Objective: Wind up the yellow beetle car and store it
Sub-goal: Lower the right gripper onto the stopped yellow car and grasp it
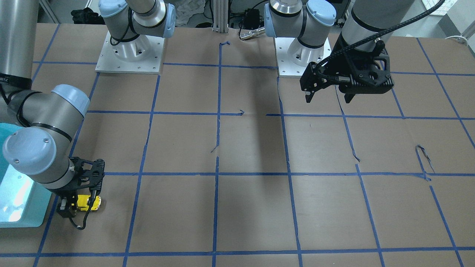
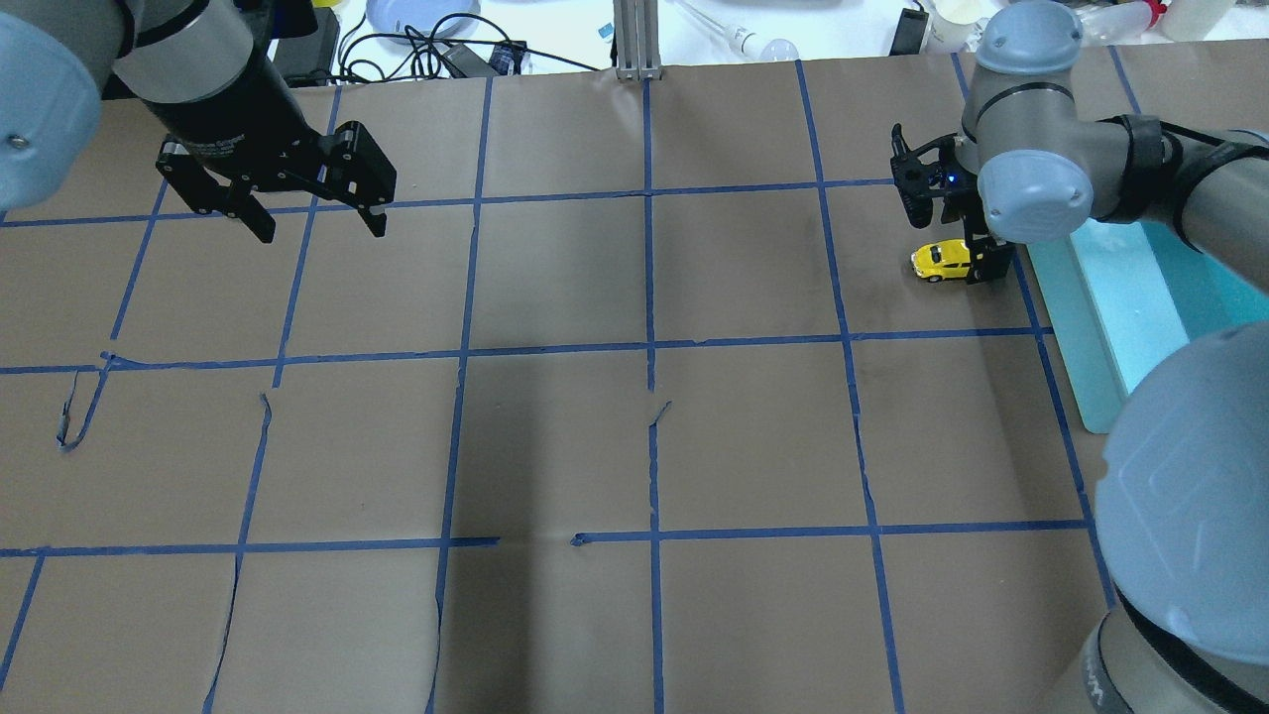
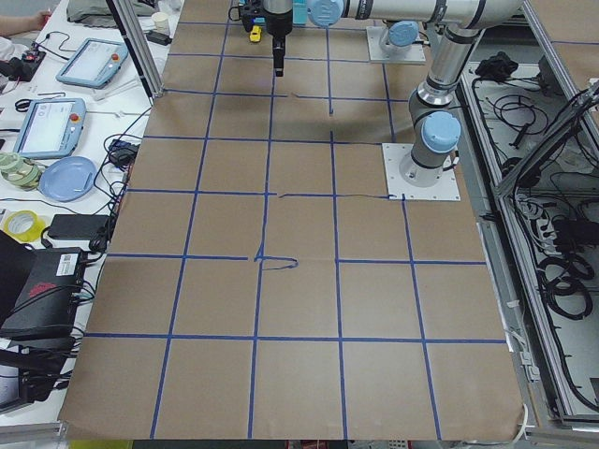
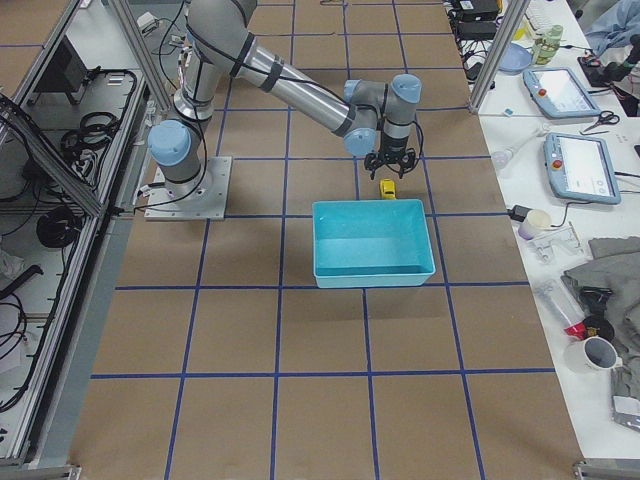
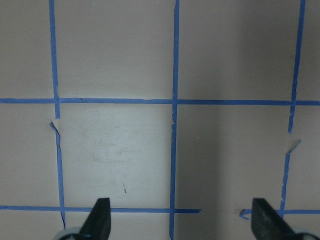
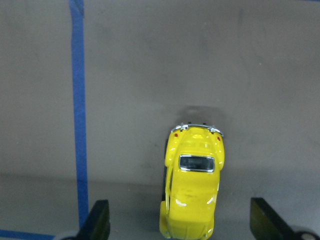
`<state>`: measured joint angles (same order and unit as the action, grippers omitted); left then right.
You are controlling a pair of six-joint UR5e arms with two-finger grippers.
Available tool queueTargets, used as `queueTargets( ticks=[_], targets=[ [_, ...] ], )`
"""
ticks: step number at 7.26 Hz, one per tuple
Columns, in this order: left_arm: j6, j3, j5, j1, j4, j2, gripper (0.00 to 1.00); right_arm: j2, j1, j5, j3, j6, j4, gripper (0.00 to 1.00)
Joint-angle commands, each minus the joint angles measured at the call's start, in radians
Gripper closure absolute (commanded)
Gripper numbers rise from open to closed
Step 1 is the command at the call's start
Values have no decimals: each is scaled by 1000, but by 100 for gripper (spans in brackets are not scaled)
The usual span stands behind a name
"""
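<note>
The robot's right gripper should next grab the yellow beetle car by its two long sides, so that it can store the car in the teal bin [image 1: 20,202].
The yellow beetle car [image 6: 192,185] stands on the brown paper table, on its wheels. My right gripper [image 6: 180,222] is open and low over it. Its fingers [image 6: 99,220] stand wide on either side of the car and do not touch it. The car also shows in the overhead view [image 2: 942,260], just left of the right gripper [image 2: 954,243], and in the front view [image 1: 91,203]. My left gripper [image 2: 319,226] is open and empty, held above the table at the far left; its wrist view shows only paper and tape between its fingertips [image 5: 98,216].
A teal bin [image 2: 1091,327] stands right beside the car, at the table's right end; it also shows in the right side view [image 4: 372,240]. Blue tape lines grid the paper. Both arm bases [image 1: 130,52] stand at the table's robot side.
</note>
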<state>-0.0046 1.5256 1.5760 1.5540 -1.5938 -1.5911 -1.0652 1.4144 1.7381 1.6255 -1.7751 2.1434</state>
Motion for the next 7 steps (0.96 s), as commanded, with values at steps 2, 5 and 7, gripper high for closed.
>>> queueTargets(
  ticks=[2,5,7],
  targets=[
    [0,1,1,0,-1,-1,0,34,0,-6,-13,97,48,3],
    [0,28,-1,1,8,2,0,39,-2,-3,23,88,75,8],
    [0,31,2,0,3,8,0,51,-3,-2,24,88,88,29]
  ],
)
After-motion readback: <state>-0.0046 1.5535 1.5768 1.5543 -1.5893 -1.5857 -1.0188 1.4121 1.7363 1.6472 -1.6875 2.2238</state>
